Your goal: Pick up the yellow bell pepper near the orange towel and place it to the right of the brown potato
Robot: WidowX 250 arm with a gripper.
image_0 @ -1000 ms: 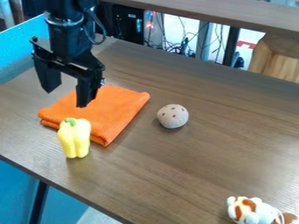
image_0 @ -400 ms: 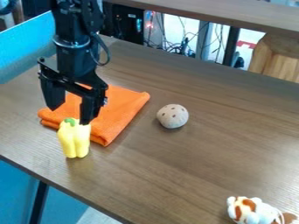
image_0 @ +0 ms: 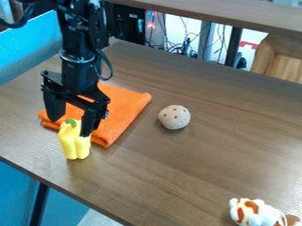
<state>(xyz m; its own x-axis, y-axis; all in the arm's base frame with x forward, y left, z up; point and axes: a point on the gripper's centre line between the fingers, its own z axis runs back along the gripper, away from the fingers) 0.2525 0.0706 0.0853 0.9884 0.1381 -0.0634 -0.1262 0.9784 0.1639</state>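
The gripper grabs the yellow bell pepper by its stem end next, to take the pepper away from the folded orange cloth (image_0: 124, 108).
The black gripper (image_0: 69, 127) hangs at the left of the camera view with its fingers spread, low over the top end of a yellow bell pepper toy (image_0: 75, 143). One finger overlaps the pepper's upper right side in the view; whether they touch, I cannot tell. The pepper stands upright with its green stem up, at the near left corner of a folded orange cloth (image_0: 124, 108). Part of the cloth is hidden behind the gripper.
A pale ball with dark spots (image_0: 175, 117) rests to the right of the cloth. At the lower right lies a white and brown plush toy (image_0: 256, 212). The brown table (image_0: 194, 176) has its near edge at the lower left, and cables hang behind its far edge.
The gripper has come down and slightly right, from above the cloth to the top of the pepper. The pepper, cloth, ball and plush toy have stayed in place.
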